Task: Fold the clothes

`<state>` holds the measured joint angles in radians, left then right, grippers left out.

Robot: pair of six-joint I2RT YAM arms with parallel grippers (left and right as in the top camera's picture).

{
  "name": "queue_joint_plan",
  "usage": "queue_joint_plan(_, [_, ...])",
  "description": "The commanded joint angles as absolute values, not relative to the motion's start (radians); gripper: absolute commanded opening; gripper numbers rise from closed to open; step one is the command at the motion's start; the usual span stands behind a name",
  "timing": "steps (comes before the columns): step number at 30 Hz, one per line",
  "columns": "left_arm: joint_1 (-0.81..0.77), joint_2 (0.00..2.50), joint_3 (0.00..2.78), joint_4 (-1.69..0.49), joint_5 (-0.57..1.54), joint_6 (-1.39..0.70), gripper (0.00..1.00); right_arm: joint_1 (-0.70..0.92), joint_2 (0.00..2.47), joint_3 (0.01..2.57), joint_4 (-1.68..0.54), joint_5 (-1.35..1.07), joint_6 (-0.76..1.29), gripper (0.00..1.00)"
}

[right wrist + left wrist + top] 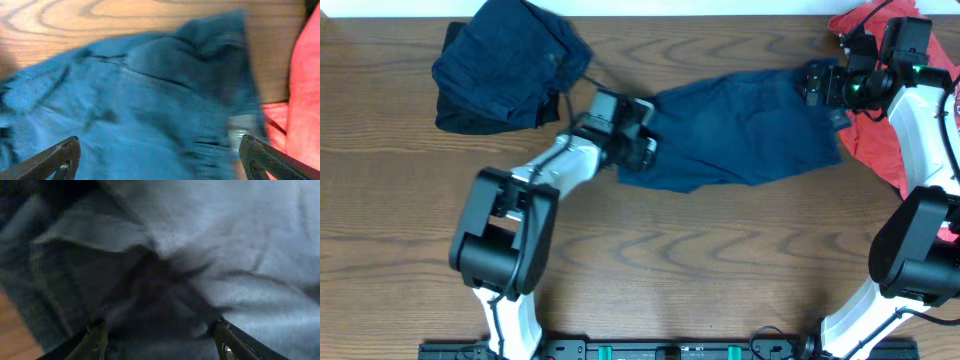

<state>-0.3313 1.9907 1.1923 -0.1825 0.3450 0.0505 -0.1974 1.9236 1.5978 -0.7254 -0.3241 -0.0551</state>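
I need to fold the navy blue shorts (750, 130) across next, so I should grab them with my right gripper by the end beside the red-orange T-shirt.
A pair of navy blue shorts (750, 130) lies spread across the middle of the table. My left gripper (638, 135) is at its left end. In the left wrist view the jaws (160, 342) are wide apart, with bunched navy cloth (225, 240) between and beyond them. My right gripper (817, 85) is over the shorts' right end, and its jaws (162, 160) are wide open just above the blue cloth (125, 100). A red-orange T-shirt (876, 140) lies crumpled at the right under the right arm, and its edge shows in the right wrist view (305, 90).
A heap of dark navy garments (505, 65) sits at the back left, close to the left arm. The wooden table (670, 260) shows bare wood along the front and beyond the shorts in the right wrist view (125, 17).
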Motion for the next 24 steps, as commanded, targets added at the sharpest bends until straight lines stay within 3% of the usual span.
queue_joint_plan(1, [-0.246, 2.014, 1.211, -0.234, 0.276, 0.022, 0.7, -0.198, 1.929, 1.606, -0.733, -0.292, -0.061, 0.99])
queue_joint_plan(24, [-0.21, 2.014, 1.211, -0.31, 0.278, 0.06, 0.71, -0.19, 2.177, 1.606, -0.745, -0.324, -0.089, 0.99])
